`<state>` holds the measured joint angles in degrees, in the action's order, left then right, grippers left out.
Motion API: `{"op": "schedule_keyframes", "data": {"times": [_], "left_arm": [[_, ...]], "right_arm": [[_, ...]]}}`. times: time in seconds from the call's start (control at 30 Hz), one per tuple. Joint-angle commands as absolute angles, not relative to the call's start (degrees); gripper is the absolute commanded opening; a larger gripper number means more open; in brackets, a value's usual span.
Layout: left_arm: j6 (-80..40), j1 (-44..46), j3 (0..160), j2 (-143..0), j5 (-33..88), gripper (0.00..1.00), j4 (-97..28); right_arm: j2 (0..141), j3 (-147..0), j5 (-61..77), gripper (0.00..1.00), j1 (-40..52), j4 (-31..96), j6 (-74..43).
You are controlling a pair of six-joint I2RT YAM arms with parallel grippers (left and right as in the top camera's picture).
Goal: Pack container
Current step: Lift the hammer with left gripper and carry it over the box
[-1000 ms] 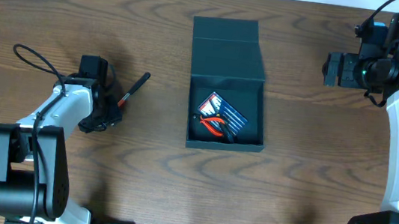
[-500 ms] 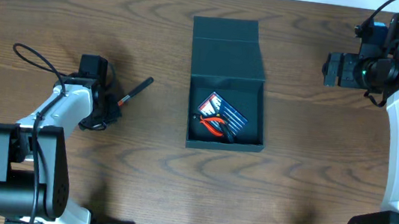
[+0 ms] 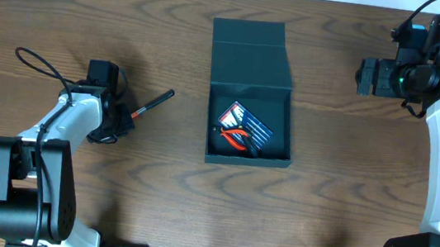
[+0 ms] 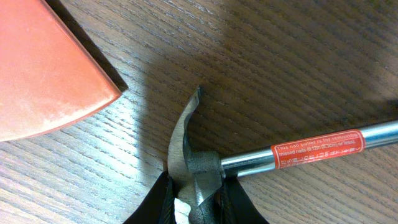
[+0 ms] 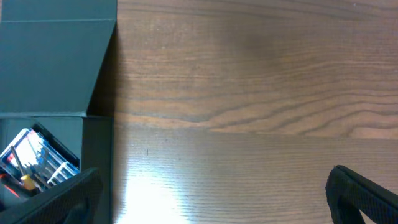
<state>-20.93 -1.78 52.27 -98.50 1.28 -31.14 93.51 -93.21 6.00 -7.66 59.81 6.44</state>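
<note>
My left gripper will lift the hammer (image 4: 249,163) off the wood, handle (image 4: 317,149) and all, if I raise it now, because its fingers are shut around the hammer's steel head.
The dark teal-grey container (image 3: 208,122) lies open at mid-table, its flap lid (image 3: 249,52) folded back. Inside lie red-handled pliers (image 3: 239,139) and a blue packaged item (image 3: 251,120). My left gripper (image 3: 123,119) is shut on the steel head of a small hammer (image 3: 153,103), left of the container. In the left wrist view the hammer head (image 4: 189,165) sits between the fingers (image 4: 196,208), with the red-labelled shaft (image 4: 317,149) running right. My right gripper (image 3: 366,76) is open and empty, right of the lid. In the right wrist view the gripper (image 5: 211,199) is over bare wood beside the container (image 5: 96,143).
An orange-red flat object with a rounded corner (image 4: 43,74) lies on the wood at the upper left of the left wrist view. The brown wooden table (image 3: 345,196) surrounds the container. The left arm's cable (image 3: 40,65) loops at the far left.
The hammer's handle end has swung to the right, toward the container, with the head still in my left gripper. The right arm has not moved.
</note>
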Motion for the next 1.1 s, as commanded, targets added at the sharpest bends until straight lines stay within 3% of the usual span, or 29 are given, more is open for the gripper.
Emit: {"op": "schedule_keyframes", "data": {"times": [0.0, 0.5, 0.73, 1.07], "left_arm": [[-19.94, -2.02, 51.66, -99.18, 0.75, 0.06, -31.51], [-19.62, -2.00, 52.86, -85.21, 0.82, 0.06, -38.24], [-15.05, -0.40, 54.57, -76.82, 7.49, 0.06, -40.66], [-11.46, 9.61, 71.92, -73.43, 7.88, 0.06, -50.19]], "right_arm": [[93.76, -93.21, 6.24, 0.99, -7.90, 60.10, 6.07], [93.76, -93.21, 6.24, 0.99, -7.88, 60.07, 6.07], [93.76, -93.21, 6.24, 0.99, -7.84, 60.23, 6.07], [93.76, -93.21, 6.24, 0.99, -7.86, 60.49, 6.15]]}}
